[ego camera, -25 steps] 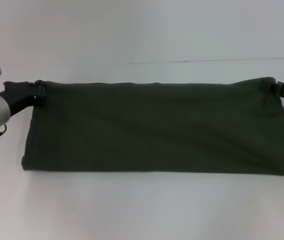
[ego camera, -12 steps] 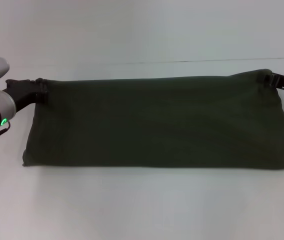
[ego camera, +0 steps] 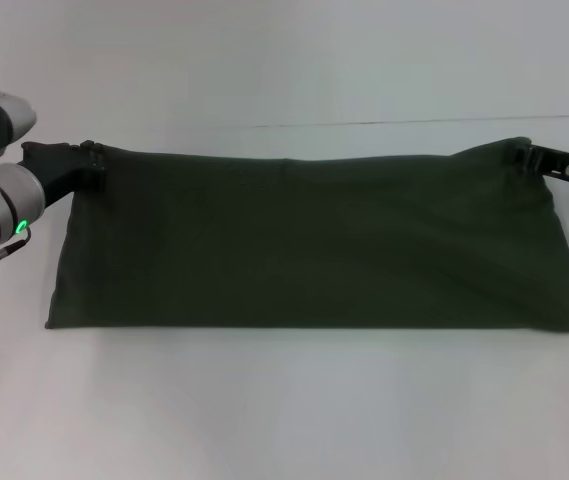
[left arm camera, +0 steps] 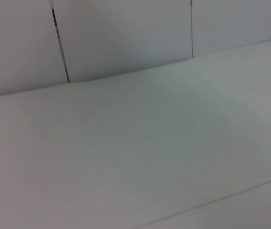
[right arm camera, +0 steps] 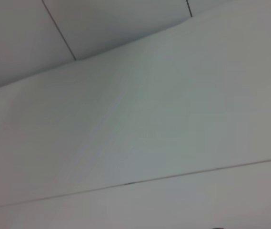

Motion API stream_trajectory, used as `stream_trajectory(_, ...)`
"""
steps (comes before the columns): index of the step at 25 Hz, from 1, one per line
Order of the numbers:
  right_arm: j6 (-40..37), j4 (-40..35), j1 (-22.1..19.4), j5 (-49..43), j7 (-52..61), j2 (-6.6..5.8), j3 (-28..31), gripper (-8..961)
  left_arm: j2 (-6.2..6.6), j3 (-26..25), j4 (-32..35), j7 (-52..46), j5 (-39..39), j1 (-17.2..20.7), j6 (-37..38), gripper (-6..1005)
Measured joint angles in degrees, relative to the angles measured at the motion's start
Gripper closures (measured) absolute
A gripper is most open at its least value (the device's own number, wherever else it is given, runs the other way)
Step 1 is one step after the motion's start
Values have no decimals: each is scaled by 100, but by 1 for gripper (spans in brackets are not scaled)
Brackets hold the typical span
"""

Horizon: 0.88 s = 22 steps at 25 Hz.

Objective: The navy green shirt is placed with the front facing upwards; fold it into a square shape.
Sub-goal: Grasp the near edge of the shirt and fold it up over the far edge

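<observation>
My left gripper holds the folded shirt's far corner low over the white table in the head view and should open.
The navy green shirt [ego camera: 314,240] lies across the white table as a long folded band, plain green side up, with no lettering showing. My left gripper [ego camera: 90,163] is shut on the band's far left corner. At the far right corner, my right gripper [ego camera: 534,154] is pinched shut on the cloth. Both far corners are held slightly raised while the near edge rests on the table. Neither wrist view shows the shirt or any fingers.
The white table [ego camera: 284,400] stretches in front of the shirt, and a thin seam [ego camera: 414,122] crosses it behind. The wrist views show only white tabletop [left arm camera: 135,157] and pale wall panels [right arm camera: 102,24].
Both grippers have carried the far edge of the shirt farther back. The band has spread out flatter, and its near edge has slid back a little.
</observation>
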Motion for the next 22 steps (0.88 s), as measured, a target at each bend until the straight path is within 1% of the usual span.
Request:
stream_trajectory(6,328,31,73,79,-2,89,-138,841,-1,43,-166,254,-146,-81,-234,973)
stream_trajectory(12,356,12,65,231,-27,97,-182,836,-10,58,-195,262,-226,-95,-241,973)
stream_trajectory(14,359,-1,62,232,-28,99,-228,760,-14,57,-196,262,-342,-88,-242,973)
stream_trajectory(18,391,-15,63,232,-13,100,-322,609,-20,57,-193,276,-544,-58,-243,872)
stream_trajectory(22,433,-23,54,231,40,70,-371,523,-20,59,-188,277,-591,-48,-221,738)
